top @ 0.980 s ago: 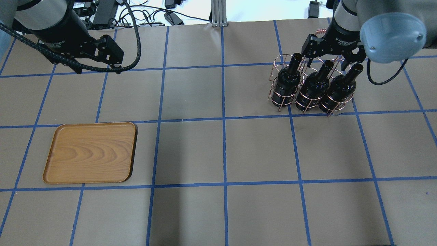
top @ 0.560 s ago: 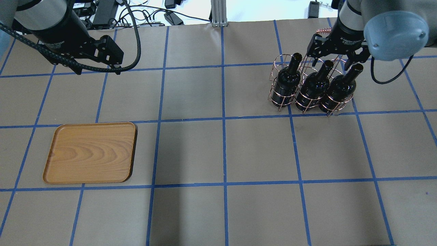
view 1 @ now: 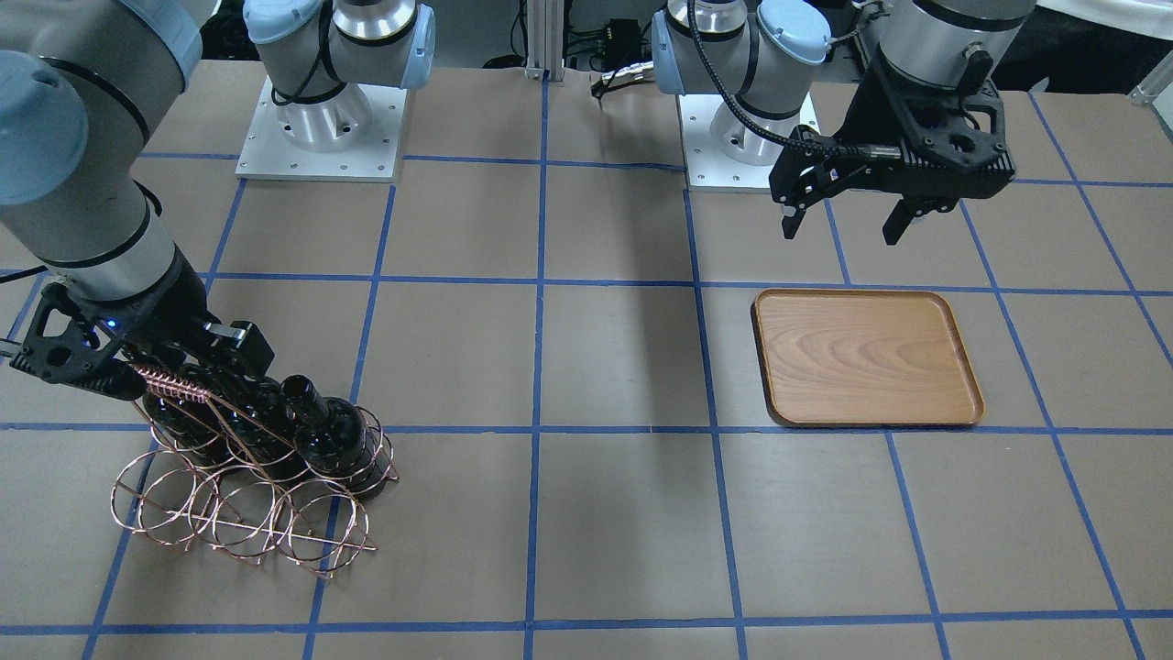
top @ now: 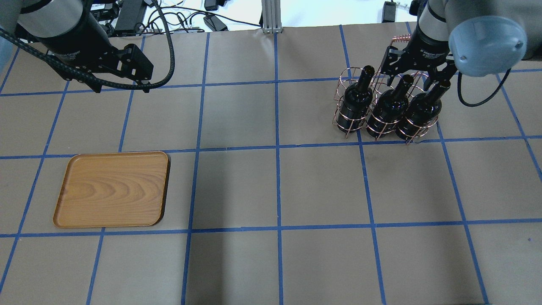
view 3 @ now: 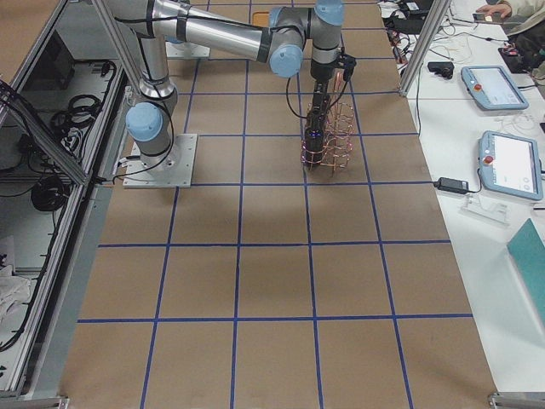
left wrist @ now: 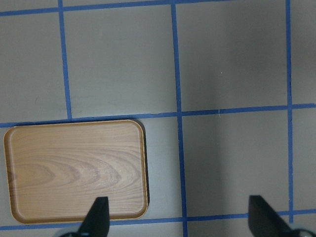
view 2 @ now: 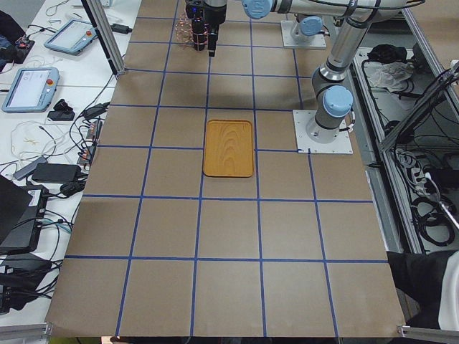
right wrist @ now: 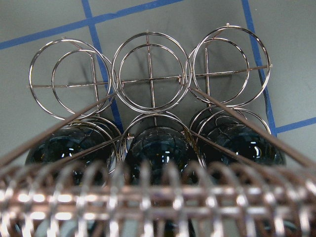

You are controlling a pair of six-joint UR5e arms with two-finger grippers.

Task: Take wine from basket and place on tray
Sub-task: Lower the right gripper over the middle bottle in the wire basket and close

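Observation:
My right gripper grabs the middle bottle by its neck (view 1: 214, 379) next, to take a wine from the basket (view 1: 247, 517).
Three dark wine bottles (top: 388, 106) stand in one row of the copper wire basket (top: 341, 90) at the far right. The other row of rings (right wrist: 150, 79) is empty. My right gripper (top: 415, 79) is open just above the bottle necks, its fingers either side of the middle bottle's top, beside the coiled handle (view 1: 174, 385). In the right wrist view the handle (right wrist: 148, 197) fills the foreground over the bottle shoulders (right wrist: 158, 148), and no fingers show. The wooden tray (top: 112, 189) lies empty at the near left. My left gripper (top: 123, 88) is open and empty, behind the tray (left wrist: 74, 170).
The table is brown paper with a blue tape grid. Cables and boxes (top: 127, 17) lie beyond its far edge. The two arm bases (view 1: 321, 119) stand at the robot's side. A white table with tablets (view 2: 29, 86) runs along the far side, opposite the robot.
My right gripper has shifted slightly right and lowered toward the bottle necks, still open. The left arm, tray, basket and bottles have not moved.

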